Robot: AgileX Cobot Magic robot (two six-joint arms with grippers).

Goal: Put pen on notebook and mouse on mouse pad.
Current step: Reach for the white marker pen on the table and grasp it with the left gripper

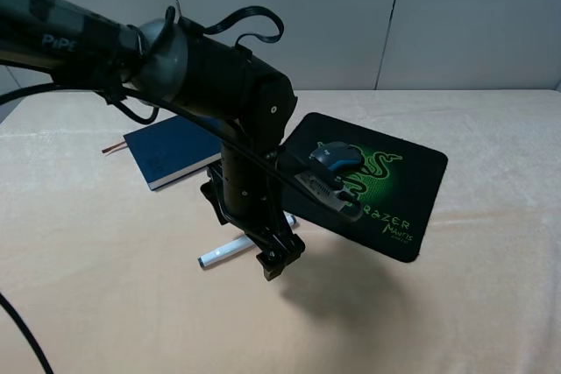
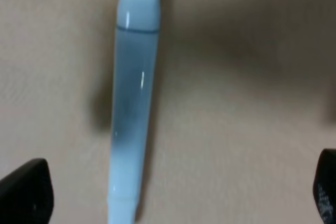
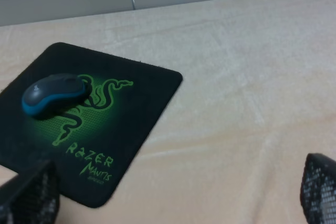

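The left gripper grabs the pen by its body (image 1: 245, 242) next, to set the white pen on the notebook (image 1: 171, 153).
The white pen (image 1: 223, 254) lies on the beige cloth in front of the notebook (image 1: 171, 153), a closed navy book with a reddish ribbon. My left gripper (image 1: 279, 256) hangs low over the pen's right end. In the left wrist view the pen (image 2: 134, 103) fills the middle, and my left gripper (image 2: 176, 192) is open with a dark fingertip on either side of it, neither touching. The mouse (image 1: 336, 157) sits on the black mouse pad (image 1: 394, 190), slightly left of its middle. My right gripper (image 3: 173, 198) is open, off the pad's right side, facing bare cloth.
The left arm (image 1: 210, 76) reaches from the upper left across the notebook's right end, and its wrist housing (image 1: 326, 190) overhangs the pad's left part. Beige cloth (image 1: 491, 286) covers the table. A grey panel wall (image 1: 394, 15) stands behind.
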